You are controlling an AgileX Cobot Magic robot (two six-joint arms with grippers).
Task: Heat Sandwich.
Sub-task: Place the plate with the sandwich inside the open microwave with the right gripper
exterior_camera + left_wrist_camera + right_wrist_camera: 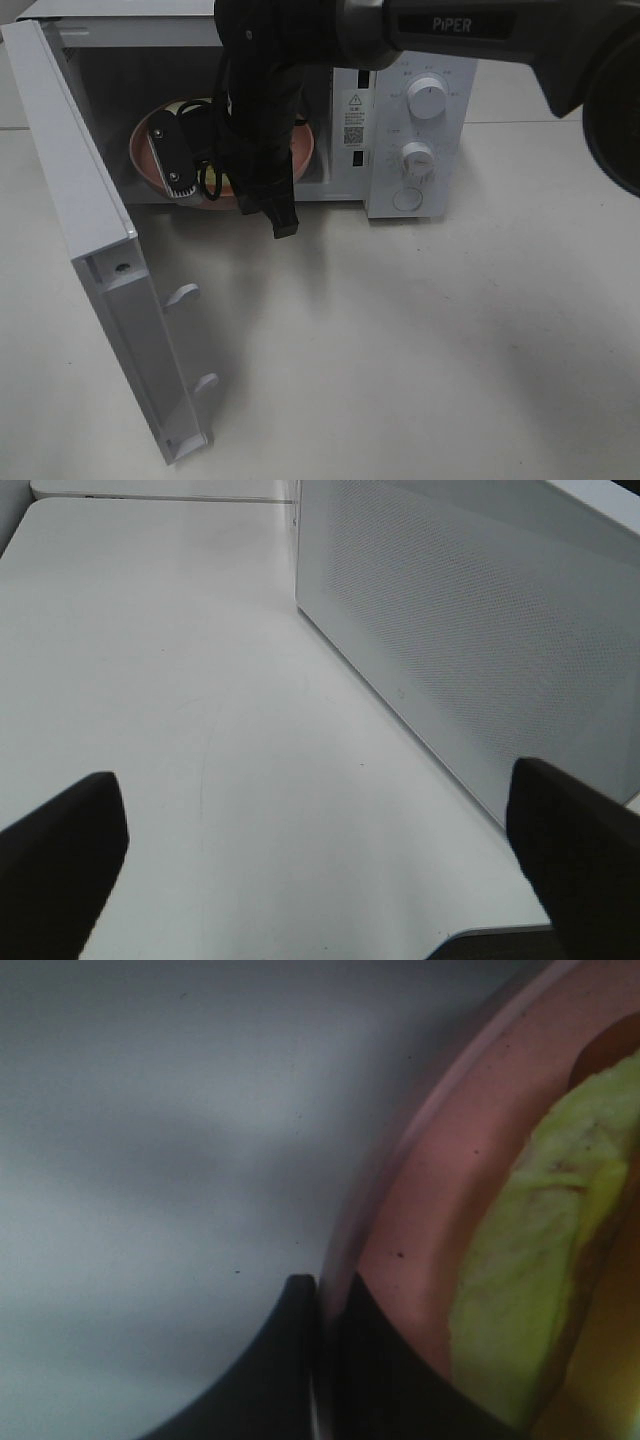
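Note:
I should move the plate all the way inside with my right gripper before letting go, because the pink plate's front rim (212, 204) hangs over the microwave's front edge.
The sandwich (530, 1260), showing its pale yellow-green filling, lies on a round pink plate (420, 1200). The plate (145, 150) sits inside the open microwave (350, 60). My right gripper (322, 1300) is shut on the plate's rim, one finger on each side. My right arm (260, 110) reaches into the cavity and partly hides the sandwich in my head camera view. My left gripper (320, 860) is open and empty above bare table, its fingers (60, 860) spread wide beside a white perforated panel (460, 630).
The microwave door (100, 250) swings open to the left and juts toward the table's front. Two knobs (427, 98) and a button are on the control panel at the right. Pale tabletop (420, 350) spreads in front of the microwave.

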